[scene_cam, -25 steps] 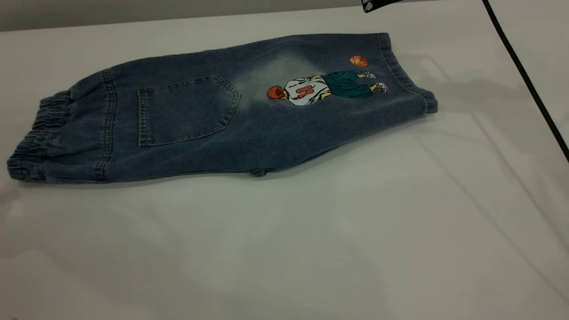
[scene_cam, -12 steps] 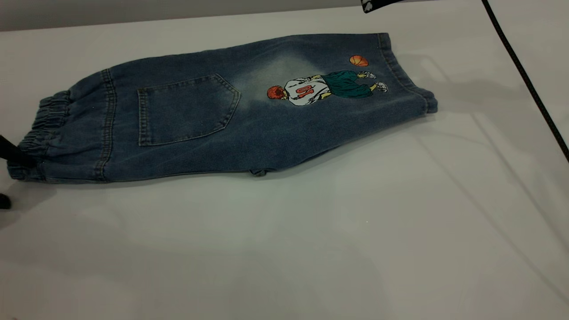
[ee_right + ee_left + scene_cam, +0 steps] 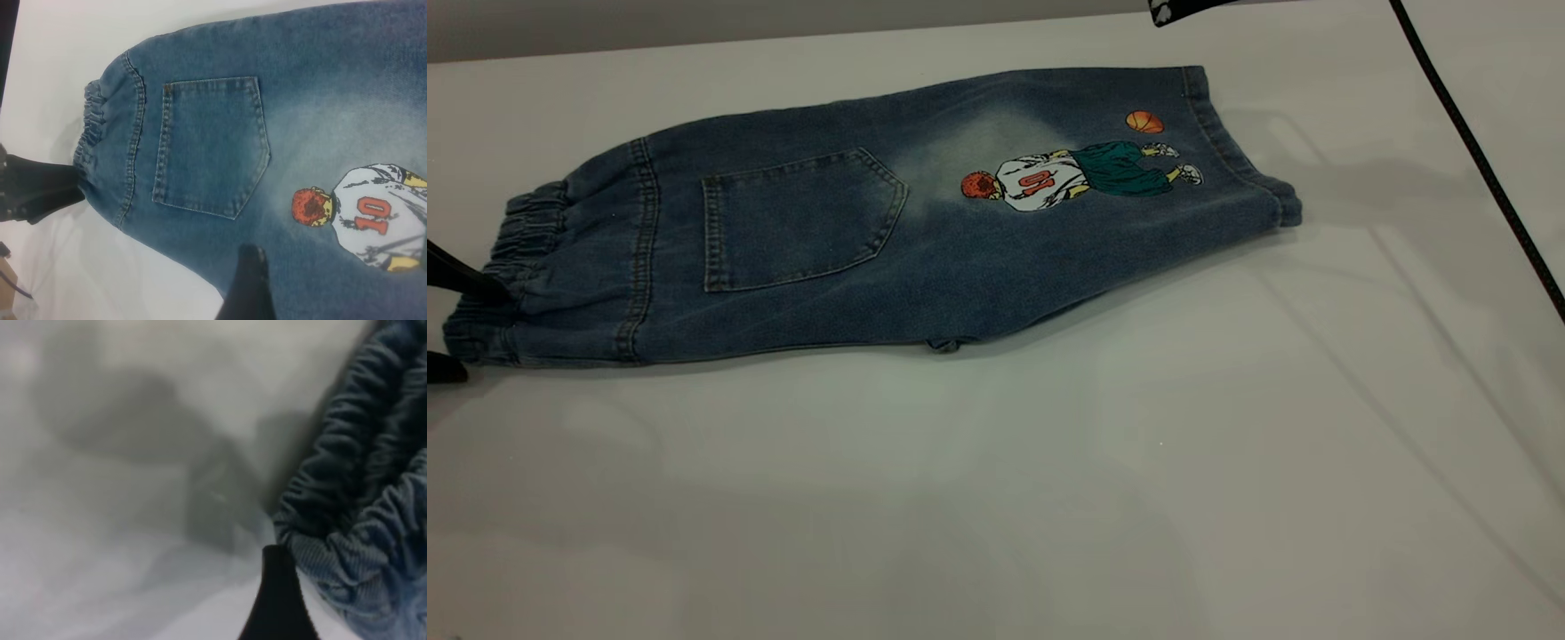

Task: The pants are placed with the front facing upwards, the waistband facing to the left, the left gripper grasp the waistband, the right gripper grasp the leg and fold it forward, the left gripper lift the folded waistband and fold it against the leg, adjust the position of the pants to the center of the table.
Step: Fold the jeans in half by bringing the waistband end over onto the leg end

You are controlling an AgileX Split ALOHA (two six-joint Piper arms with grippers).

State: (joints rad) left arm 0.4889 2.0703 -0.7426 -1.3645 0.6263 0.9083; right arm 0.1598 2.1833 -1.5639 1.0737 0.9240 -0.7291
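Observation:
My left gripper is to grab the gathered waistband next, so that it can lift and fold the waistband end against the leg.
The blue denim pants lie flat on the table, back pocket up and gathered waistband to the left. The leg, with its basketball-player print, points right. My left gripper is open at the picture's left edge, one finger on top of the waistband and the other on the table beside its near corner. In the left wrist view a black fingertip rests against the waistband. My right gripper hovers above the pants, apart from the cloth.
A black cable runs across the table at the far right. Bare table stretches in front of the pants and to their right. The table's back edge lies just behind the pants.
The left gripper has come in from the left edge and now straddles the waistband's near corner, nudging the gathers slightly. The pants and the right gripper have not moved.

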